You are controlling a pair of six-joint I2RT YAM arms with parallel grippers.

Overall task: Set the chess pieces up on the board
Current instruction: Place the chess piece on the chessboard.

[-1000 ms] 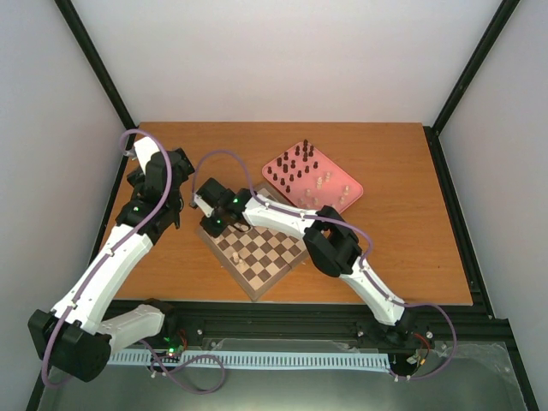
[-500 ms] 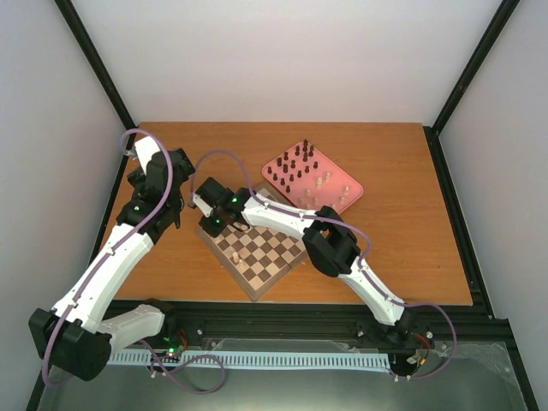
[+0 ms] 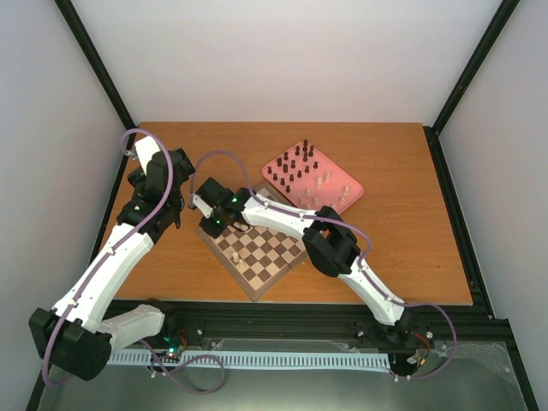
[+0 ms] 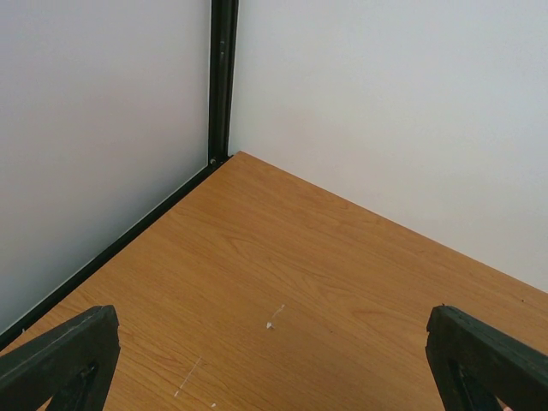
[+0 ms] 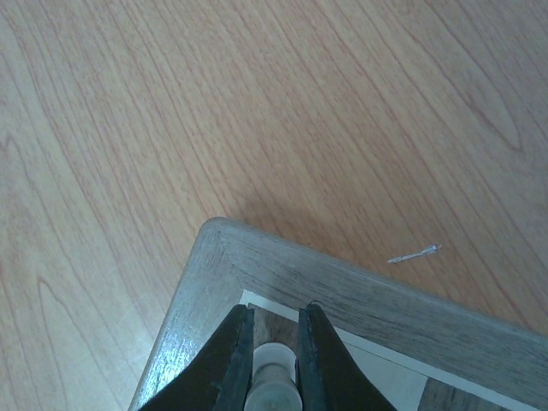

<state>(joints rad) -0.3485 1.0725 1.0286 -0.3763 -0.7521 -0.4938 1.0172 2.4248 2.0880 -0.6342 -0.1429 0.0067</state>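
The right gripper will open, because the base of the cream chess piece is inside the corner dark square, and the piece would stay standing if the gripper opened now.
The chessboard [image 3: 265, 253] lies turned diamond-wise at the table's middle front, with a cream piece [image 3: 235, 256] standing near its left edge. My right gripper [image 3: 214, 229] is over the board's left corner [image 5: 214, 248], shut on a cream chess piece [image 5: 274, 385] held above the corner dark square. The other cream and dark pieces [image 3: 295, 167] stand on the pink tray [image 3: 347, 190] behind the board. My left gripper [image 3: 163, 184] is open and empty over bare table at the far left; its fingertips [image 4: 60, 355] show at the bottom corners of the left wrist view.
The table's back left corner with a black frame post [image 4: 223, 77] and white walls lies ahead of the left gripper. The right arm [image 3: 330, 244] stretches across the board's right half. A small white scrap [image 5: 413, 253] lies on the table beyond the board corner.
The right gripper has shifted very slightly over the board's left corner. The left arm has not moved.
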